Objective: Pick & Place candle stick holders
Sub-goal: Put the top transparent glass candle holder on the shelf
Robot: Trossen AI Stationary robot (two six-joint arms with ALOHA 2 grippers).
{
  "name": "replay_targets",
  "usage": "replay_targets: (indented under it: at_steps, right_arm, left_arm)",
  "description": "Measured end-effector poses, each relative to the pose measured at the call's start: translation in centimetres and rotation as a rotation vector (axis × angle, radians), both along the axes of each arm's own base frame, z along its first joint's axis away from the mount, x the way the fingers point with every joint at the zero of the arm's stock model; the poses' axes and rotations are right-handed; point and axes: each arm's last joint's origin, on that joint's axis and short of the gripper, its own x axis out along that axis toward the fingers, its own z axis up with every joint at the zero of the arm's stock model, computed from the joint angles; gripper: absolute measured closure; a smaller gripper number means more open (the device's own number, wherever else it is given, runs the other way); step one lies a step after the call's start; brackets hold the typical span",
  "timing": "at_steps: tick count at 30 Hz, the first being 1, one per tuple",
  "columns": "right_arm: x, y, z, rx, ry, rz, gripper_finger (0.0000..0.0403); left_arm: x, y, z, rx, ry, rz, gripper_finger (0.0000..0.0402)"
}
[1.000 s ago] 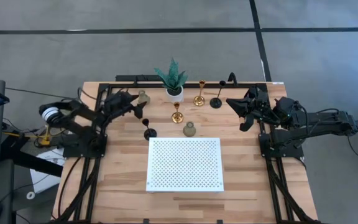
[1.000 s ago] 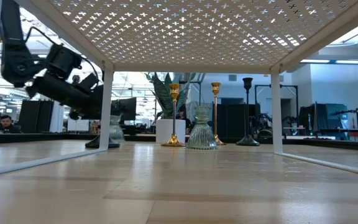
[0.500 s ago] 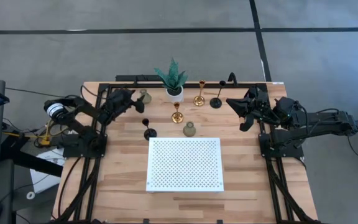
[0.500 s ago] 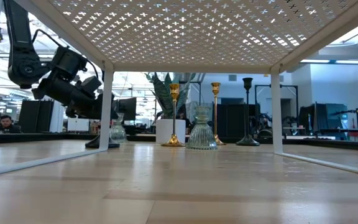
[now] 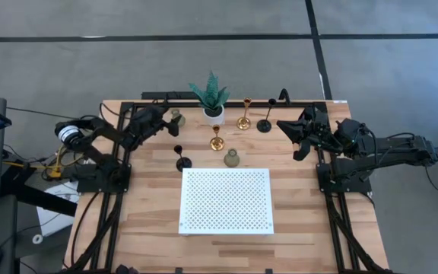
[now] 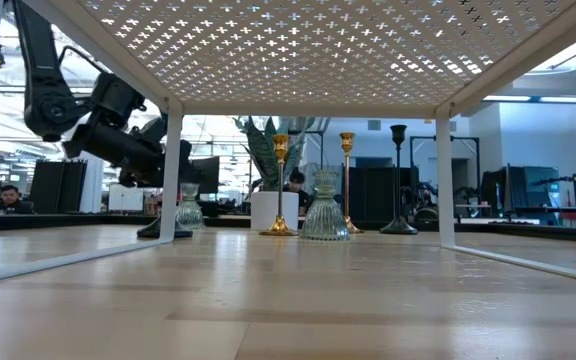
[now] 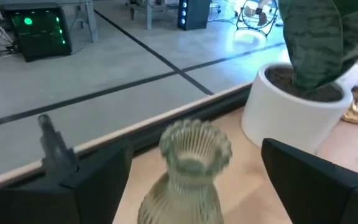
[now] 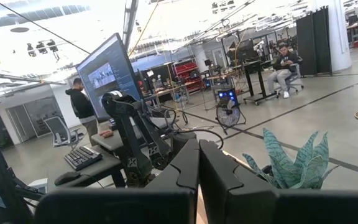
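My left gripper's fingers stop short of the grey-green holder's narrow waist (image 5: 177, 116), so closing now would miss. My left gripper should lower about 3 cm and move about 2 cm toward the holder next, before closing.
A squat grey-green candle stick holder (image 7: 188, 168) stands upright on its base at the table's far left (image 5: 176, 117), beside the plant's white pot (image 7: 291, 112). My left gripper (image 5: 164, 122) hovers open just left of it, pointing almost level, both fingers still short of the holder's narrow waist and apart from it. Other holders stand on their bases: black (image 5: 181, 157), gold (image 5: 217, 139), grey-green (image 5: 232, 158), gold (image 5: 244, 114), black (image 5: 265, 120). My right gripper (image 8: 199, 162) is shut, raised over the far right (image 5: 291, 131).
A white perforated shelf (image 5: 226, 199) on legs stands in the table's middle; the low view looks under it. The green spiky plant (image 5: 211, 95) is at the far centre. People and desks show in the room behind.
My left gripper has risen a little and shifted toward the table's far edge, tipping closer to level. The grey-green holder beside it stays upright where it was.
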Motion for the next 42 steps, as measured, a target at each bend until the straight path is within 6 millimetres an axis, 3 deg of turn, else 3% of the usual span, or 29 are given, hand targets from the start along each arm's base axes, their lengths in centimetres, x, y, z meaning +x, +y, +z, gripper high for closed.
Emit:
replay_targets:
  at_steps: [8, 19, 42]
  right_arm:
    - [0.0, 0.0, 0.0, 0.002, -0.001, 0.002, 0.0403]
    - [0.0, 0.0, 0.0, 0.002, -0.001, 0.002, 0.0403]
    - [0.0, 0.0, 0.0, 0.002, -0.001, 0.002, 0.0403]
  left_arm:
    - [1.6, 1.6, -0.8, -0.040, 0.033, 0.000, 0.0029]
    - [1.8, 1.7, -1.4, -0.070, 0.037, -0.001, 0.0047]
    - [1.7, 1.6, -1.6, -0.085, 0.049, -0.012, 0.0232]
